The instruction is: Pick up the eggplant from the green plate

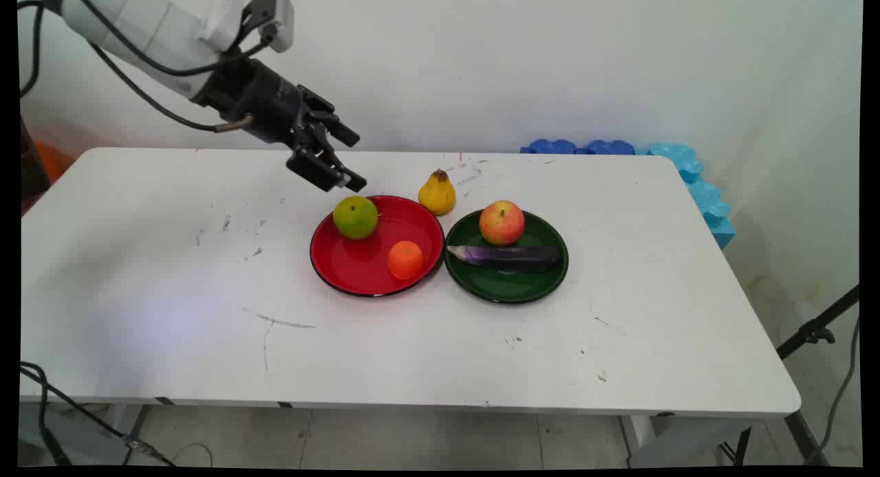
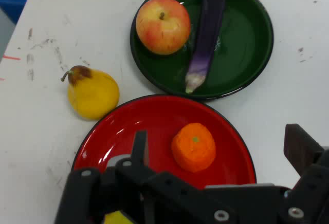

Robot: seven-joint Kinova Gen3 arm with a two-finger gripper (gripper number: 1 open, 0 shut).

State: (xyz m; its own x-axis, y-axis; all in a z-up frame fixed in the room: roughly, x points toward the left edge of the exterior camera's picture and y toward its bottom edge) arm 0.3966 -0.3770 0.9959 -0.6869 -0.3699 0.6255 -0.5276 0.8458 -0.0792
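Note:
My gripper grips the eggplant by its pale tapered end next, to lift the long dark purple eggplant off the green plate.
My gripper hangs open and holds nothing, just above and behind a green apple on the left part of a red plate. An orange lies on the same plate to the right. In the hand view the orange shows between the fingers of the gripper on the red plate. The linkage hides the green apple but for a sliver. A yellow pear stands on the table behind the plates.
Touching the red plate on its right is a green plate with a red apple and a purple eggplant. Blue foam pieces line the table's far right corner. A black stand leg rises beyond the right edge.

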